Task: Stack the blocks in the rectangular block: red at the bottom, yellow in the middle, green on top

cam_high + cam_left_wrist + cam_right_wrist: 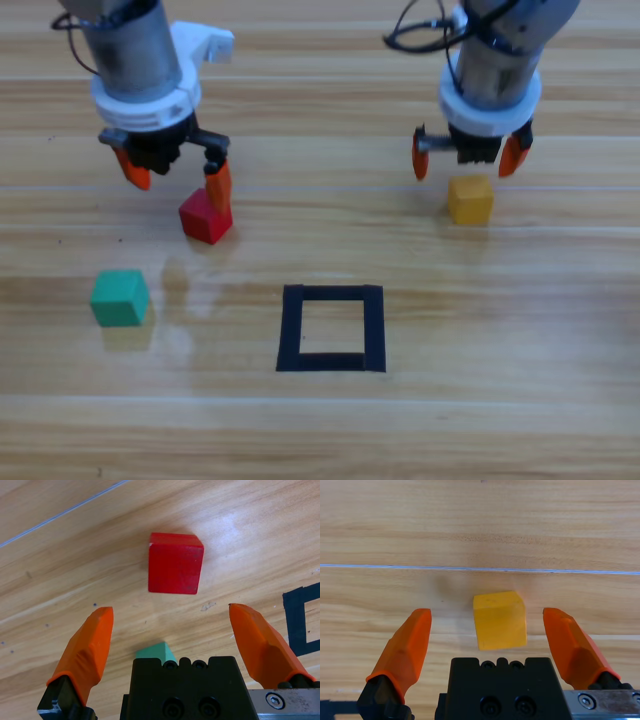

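My right gripper is going to grab the yellow cube [470, 199] next by its opposite sides, so that it can set the middle layer on the red cube [205, 216].
The red cube [205, 216] [175, 563] lies left of centre on the table. My left gripper [176, 178] [172, 635] hovers open just above and behind it, jaws spread wider than the cube. The yellow cube [470, 199] [500, 619] sits at the right, and my right gripper [469, 158] [490, 637] hangs open over its far side. The green cube [120, 297] [156, 652] rests at the left, apart from both grippers. The black tape rectangle [331, 328] [300, 617] lies at centre front with bare wood inside.
Only the wooden table [520, 400] surrounds the cubes and the tape outline.
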Available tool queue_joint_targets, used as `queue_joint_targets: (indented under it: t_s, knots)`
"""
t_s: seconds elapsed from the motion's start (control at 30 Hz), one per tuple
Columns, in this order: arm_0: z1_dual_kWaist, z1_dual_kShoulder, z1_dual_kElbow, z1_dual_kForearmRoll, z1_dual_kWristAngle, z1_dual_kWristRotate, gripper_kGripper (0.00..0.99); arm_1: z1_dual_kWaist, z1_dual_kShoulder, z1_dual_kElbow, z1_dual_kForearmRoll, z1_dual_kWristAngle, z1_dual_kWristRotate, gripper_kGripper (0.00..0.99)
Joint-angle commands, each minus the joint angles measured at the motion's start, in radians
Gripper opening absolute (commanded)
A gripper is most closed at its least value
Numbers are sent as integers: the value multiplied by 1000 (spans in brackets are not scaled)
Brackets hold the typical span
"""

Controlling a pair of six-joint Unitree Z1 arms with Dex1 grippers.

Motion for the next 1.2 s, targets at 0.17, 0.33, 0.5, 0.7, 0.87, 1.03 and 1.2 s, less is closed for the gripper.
queue_joint_targets:
  t_s: [0.17, 0.33, 0.5, 0.7, 0.87, 1.03, 1.2]
  knots:
    - [18, 132, -65, 19, -47, 28, 990, -44, 107, 3, 24, 47, 20, 966]
    - [18, 154, -70, 19, -39, 33, 986, -48, 116, 5, 35, 47, 23, 966]
    - [18, 181, -81, 19, -24, 45, 963, -56, 120, 5, 40, 56, 22, 897]
    - [18, 200, -90, 16, -15, 45, 942, -64, 133, -6, 40, 107, -3, 781]
    - [20, 206, -88, 7, -15, 48, 836, -68, 144, -13, 40, 145, -38, 512]
    - [21, 204, -79, 0, -15, 46, 712, -68, 135, -9, 40, 147, -50, 308]
    - [20, 184, -70, -6, -15, 42, 377, -56, 83, 31, 40, 137, -61, 0]
